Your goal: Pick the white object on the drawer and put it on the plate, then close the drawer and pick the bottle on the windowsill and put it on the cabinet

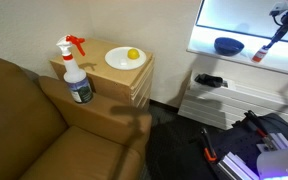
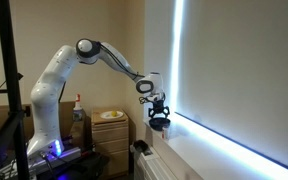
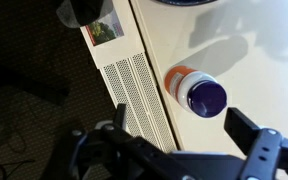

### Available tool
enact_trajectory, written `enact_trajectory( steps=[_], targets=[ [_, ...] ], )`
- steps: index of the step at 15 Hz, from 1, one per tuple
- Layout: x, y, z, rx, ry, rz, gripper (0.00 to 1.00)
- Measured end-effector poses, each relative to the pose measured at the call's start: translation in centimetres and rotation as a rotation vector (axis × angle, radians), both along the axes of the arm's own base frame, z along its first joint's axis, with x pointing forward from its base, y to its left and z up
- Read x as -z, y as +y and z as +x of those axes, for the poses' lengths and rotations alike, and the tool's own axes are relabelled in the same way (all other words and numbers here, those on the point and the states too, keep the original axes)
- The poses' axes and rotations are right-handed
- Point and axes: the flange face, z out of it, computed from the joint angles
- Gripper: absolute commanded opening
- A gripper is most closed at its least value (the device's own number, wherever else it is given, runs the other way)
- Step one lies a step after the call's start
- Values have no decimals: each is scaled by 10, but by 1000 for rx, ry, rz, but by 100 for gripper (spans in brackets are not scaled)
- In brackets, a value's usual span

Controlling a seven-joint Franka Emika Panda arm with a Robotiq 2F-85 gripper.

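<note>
My gripper picks up the bottle by its end with the dark blue cap next, to leave the bottle's base free to stand on the cabinet.
A bottle with an orange-and-white body and a dark blue cap stands on the white windowsill. It also shows in an exterior view. My gripper is open and empty just above the bottle, one finger to each side and not touching it. The gripper also shows in both exterior views. A white plate on the wooden cabinet holds a small pale yellowish object. The cabinet's drawers look shut.
A spray bottle with a red trigger stands on the couch's armrest next to the cabinet. A blue bowl sits on the windowsill beside the bottle. A brown couch is next to the cabinet. A vented white radiator cover runs below the sill.
</note>
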Motion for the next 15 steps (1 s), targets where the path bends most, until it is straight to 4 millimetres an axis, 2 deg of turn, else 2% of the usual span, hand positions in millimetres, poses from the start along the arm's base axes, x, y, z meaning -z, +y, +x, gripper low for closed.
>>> enact_trajectory(
  steps=[4, 12, 13, 14, 15],
  targets=[
    [3, 0, 2, 6, 0, -7, 100],
    [43, -14, 19, 143, -16, -85, 100],
    [47, -14, 21, 149, -13, -85, 75],
    [48, -15, 21, 148, -11, -86, 74],
    [49, -15, 21, 147, -9, -86, 68]
  ],
)
